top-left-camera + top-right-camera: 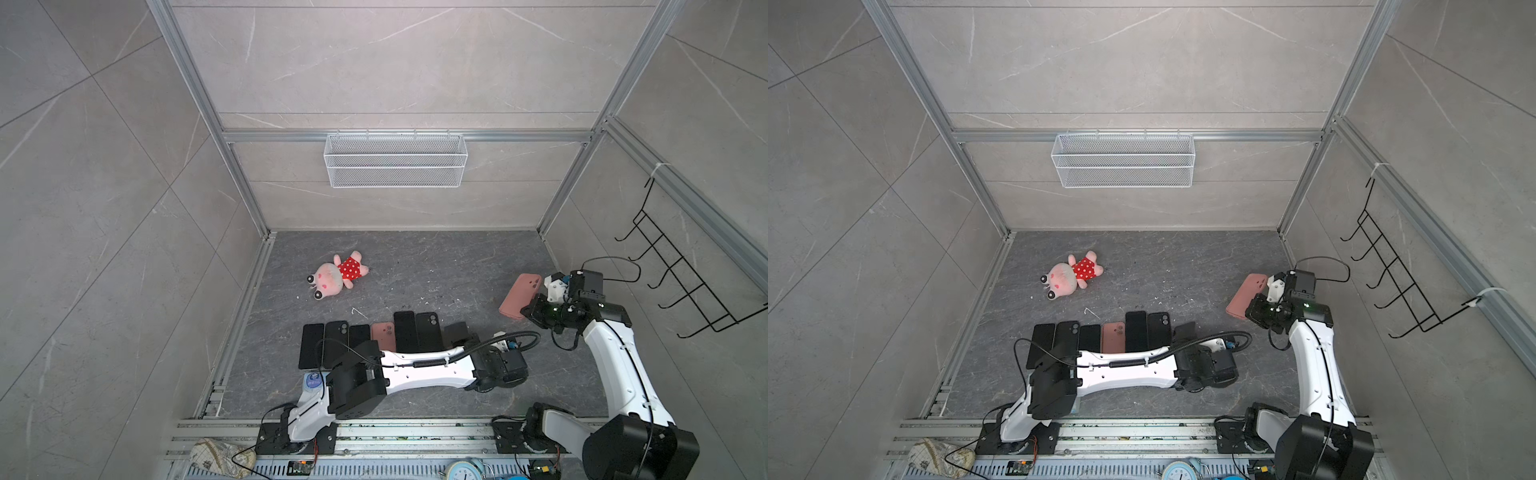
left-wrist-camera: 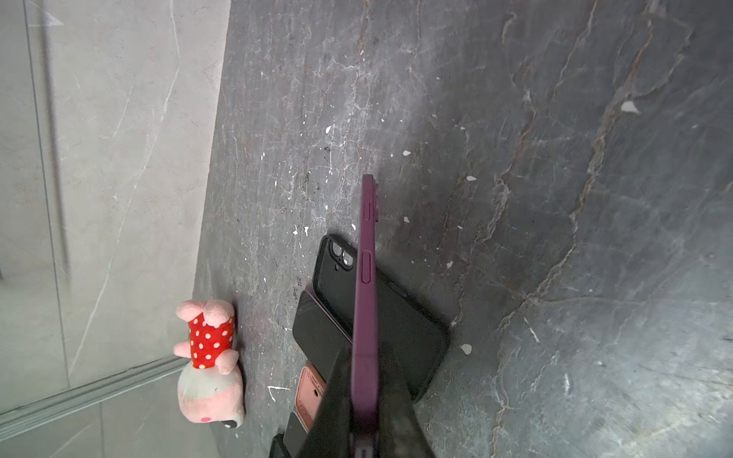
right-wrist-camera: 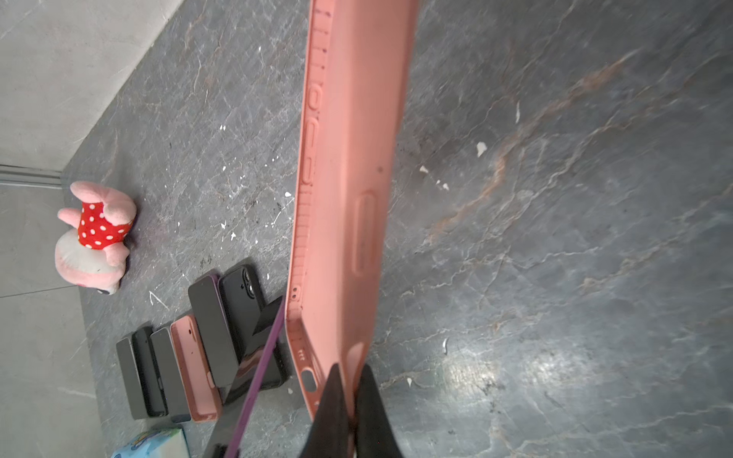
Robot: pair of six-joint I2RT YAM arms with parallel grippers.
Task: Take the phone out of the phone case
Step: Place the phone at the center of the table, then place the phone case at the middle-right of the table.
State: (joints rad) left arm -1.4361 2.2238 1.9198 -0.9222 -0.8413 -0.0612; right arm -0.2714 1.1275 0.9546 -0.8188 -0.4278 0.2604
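Note:
My left gripper keeps hold of the purple-edged phone (image 2: 367, 277) for now: on edge in the air beside a dark case, the phone would tumble against that case if I opened now. I should lower the phone about 8 cm first, then let go of it.
My right gripper (image 3: 351, 370) is shut on one wall of the pink phone case (image 3: 349, 158), which hangs above the floor at the right in both top views (image 1: 519, 295) (image 1: 1246, 297). The case's open side shows its inner rim and cutouts, with no phone in it. My left gripper (image 2: 365, 357) is shut on the purple-edged phone (image 2: 367, 277), which I see edge-on in the left wrist view. In the right wrist view its dark screen (image 3: 238, 400) shows beside the case. The two grippers are apart; in a top view the left gripper (image 1: 465, 338) is nearer the front.
A row of dark phones and cases (image 1: 332, 345), with a second pink case (image 1: 382, 334) among them, lies on the dark floor under my left arm. A pink plush toy (image 1: 338, 274) lies further back. A wire basket (image 1: 395, 160) hangs on the back wall and a black hook rack (image 1: 673, 282) on the right wall.

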